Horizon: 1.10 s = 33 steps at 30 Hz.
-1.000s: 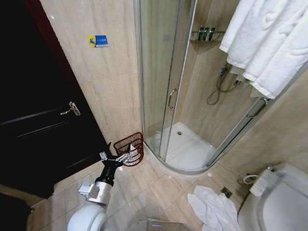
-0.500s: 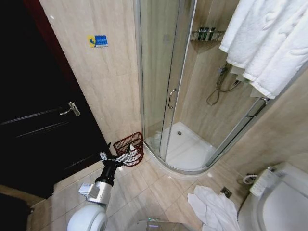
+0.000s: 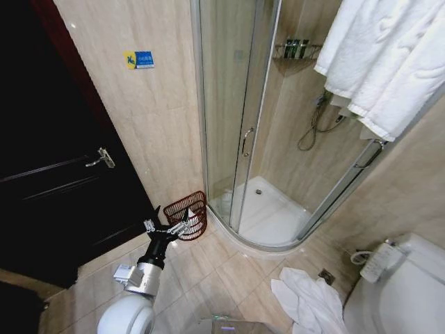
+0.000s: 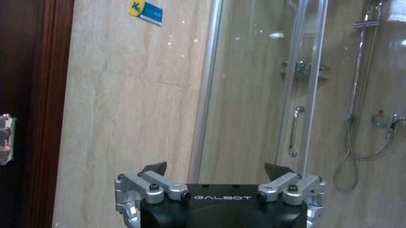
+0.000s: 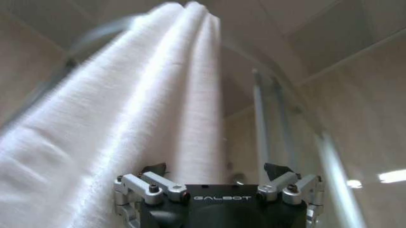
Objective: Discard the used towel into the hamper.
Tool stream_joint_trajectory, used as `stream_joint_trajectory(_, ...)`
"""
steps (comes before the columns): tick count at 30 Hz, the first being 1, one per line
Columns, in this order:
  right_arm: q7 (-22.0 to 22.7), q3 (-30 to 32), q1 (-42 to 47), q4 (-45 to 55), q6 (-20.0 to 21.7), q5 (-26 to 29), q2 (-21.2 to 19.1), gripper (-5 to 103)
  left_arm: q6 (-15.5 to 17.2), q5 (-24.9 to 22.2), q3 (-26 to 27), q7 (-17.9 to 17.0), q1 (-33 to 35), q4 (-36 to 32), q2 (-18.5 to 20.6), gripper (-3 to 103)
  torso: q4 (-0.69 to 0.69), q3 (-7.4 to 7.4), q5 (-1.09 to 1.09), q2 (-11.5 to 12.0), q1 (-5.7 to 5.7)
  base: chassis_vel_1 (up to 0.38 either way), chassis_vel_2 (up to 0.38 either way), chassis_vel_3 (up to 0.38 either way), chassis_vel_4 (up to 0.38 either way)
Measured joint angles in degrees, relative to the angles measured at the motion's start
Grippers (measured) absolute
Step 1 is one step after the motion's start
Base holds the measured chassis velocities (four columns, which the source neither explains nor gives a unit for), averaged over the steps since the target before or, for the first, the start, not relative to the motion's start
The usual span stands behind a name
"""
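Observation:
The thick white towel is to be discarded into the hamper. My right gripper will next grab the towel by the part (image 5: pixel 184 14) hanging below the rail to do that.
The hamper (image 3: pixel 189 211), a small reddish-brown woven basket, stands tilted on the floor in the corner between the tiled wall and the shower base. My left gripper (image 3: pixel 172 224) hovers right in front of it, open with nothing between its fingers; in the left wrist view the left gripper (image 4: pixel 217 169) faces the wall and the shower door. A crumpled white towel (image 3: pixel 307 299) lies on the floor tiles by the toilet. My right gripper (image 5: pixel 216 169) is open and empty, pointing up at a hanging white towel (image 5: pixel 120 123).
White towels (image 3: pixel 382 59) hang over the shower rail at the upper right. The glass shower cabin (image 3: pixel 257 139) fills the middle, a dark door (image 3: pixel 62 174) stands on the left and the toilet (image 3: pixel 403 292) sits at the lower right. Bare floor tiles (image 3: pixel 229 271) lie between hamper and towel.
The whole head view has shifted slightly to the left, so the camera moved. The left arm, the hamper and the floor towel keep their places.

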<state>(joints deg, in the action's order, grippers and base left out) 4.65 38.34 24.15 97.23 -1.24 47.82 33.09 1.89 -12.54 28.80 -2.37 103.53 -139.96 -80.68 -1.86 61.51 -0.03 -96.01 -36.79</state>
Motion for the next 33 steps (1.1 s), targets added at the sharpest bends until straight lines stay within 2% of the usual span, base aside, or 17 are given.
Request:
stream_joint_trajectory(2,2.0,-3.5,-6.3,1.6,3.0,0.0,1.6,100,0.0,0.0,0.0,0.0,0.0,0.0,0.0,100,0.03,0.0,0.0,0.0,-0.02,0.0,0.0,0.0,0.0)
stream_joint_trajectory(3,2.0,-3.5,-6.3,1.6,3.0,0.0,1.6,100,0.0,0.0,0.0,0.0,0.0,0.0,0.0,100,0.03,0.0,0.0,0.0,-0.02,0.0,0.0,0.0,0.0)
stream_joint_trajectory(5,3.6,-7.8,-14.0,1.7,6.2,1.4,1.2,100,0.0,0.0,0.0,0.0,0.0,0.0,0.0,100,0.08,-0.02,-0.02,0.0,0.01,0.0,0.0,0.0,0.0)
stream_joint_trajectory(7,3.9,-9.1,-16.0,1.4,6.8,2.0,1.0,100,0.0,0.0,0.0,0.0,0.0,0.0,0.0,100,0.1,-0.02,-0.02,0.0,0.01,0.0,0.0,0.0,0.0)
stream_joint_trajectory(9,5.0,-14.4,-24.5,-0.4,9.0,5.5,0.4,103,0.0,0.0,0.0,0.0,0.0,0.0,0.0,100,0.09,-0.02,0.03,0.0,0.02,0.0,0.0,0.0,0.0)
stream_joint_trajectory(10,5.5,-16.3,-27.6,-0.8,9.8,7.4,0.3,99,0.0,0.0,0.0,0.0,0.0,0.0,0.0,100,0.1,-0.02,0.03,0.0,0.02,0.0,0.0,0.0,0.0)
stream_joint_trajectory(12,5.8,-17.0,-28.7,-0.9,10.2,8.2,0.3,99,0.0,0.0,0.0,0.0,0.0,0.0,0.0,100,0.1,-0.02,0.02,0.0,0.02,0.0,0.0,0.0,0.0)
stream_joint_trajectory(15,9.8,-23.6,-38.1,-0.9,13.4,16.9,0.4,89,0.0,0.0,0.0,0.0,0.0,0.0,0.0,100,0.08,-0.02,0.03,0.0,0.02,0.0,0.0,0.0,0.0)
stream_joint_trajectory(16,9.8,-23.6,-38.1,-0.9,13.4,16.9,0.4,89,0.0,0.0,0.0,0.0,0.0,0.0,0.0,100,0.08,-0.02,0.03,0.0,0.02,0.0,0.0,0.0,0.0)
stream_joint_trajectory(17,11.3,-26.0,-41.3,-0.9,14.4,19.4,0.6,86,0.0,0.0,0.0,0.0,0.0,0.0,0.0,100,0.08,-0.02,0.02,0.0,0.02,0.0,0.0,0.0,0.0)
stream_joint_trajectory(19,12.6,-29.1,-45.0,-1.5,15.3,20.7,1.1,84,0.0,0.0,0.0,0.0,0.0,0.0,0.0,100,0.07,-0.02,0.01,0.0,0.02,0.0,0.0,0.0,0.0)
stream_joint_trajectory(20,13.0,-32.0,-48.8,-3.2,15.7,20.2,1.8,82,0.0,0.0,0.0,0.0,0.0,0.0,0.0,100,0.07,-0.02,0.04,0.0,0.02,0.0,0.0,0.0,0.0)
stream_joint_trajectory(21,13.0,-32.0,-48.8,-3.2,15.7,20.2,1.8,82,0.0,0.0,0.0,0.0,0.0,0.0,0.0,100,0.07,-0.02,0.04,0.0,0.02,0.0,0.0,0.0,0.0)
stream_joint_trajectory(25,13.3,-40.4,-58.9,-11.0,16.5,13.1,4.9,77,0.0,0.0,0.0,0.0,0.0,0.0,0.0,100,0.07,-0.02,0.03,0.0,0.02,0.0,0.0,0.0,0.0)
stream_joint_trajectory(26,13.3,-40.4,-58.9,-11.0,16.5,13.1,4.9,77,0.0,0.0,0.0,0.0,0.0,0.0,0.0,100,0.07,-0.02,0.03,0.0,0.02,0.0,0.0,0.0,0.0)
stream_joint_trajectory(30,12.2,-45.4,-65.0,-18.4,17.3,2.1,7.9,76,0.0,0.0,0.0,0.0,0.0,0.0,0.0,100,0.07,-0.02,0.02,0.0,0.01,0.0,0.0,0.0,0.0)
stream_joint_trajectory(33,11.7,-46.2,-66.4,-20.6,17.6,-0.9,8.7,76,0.0,0.0,0.0,0.0,0.0,0.0,0.0,100,0.07,-0.02,0.02,0.0,0.02,0.0,0.0,0.0,0.0)
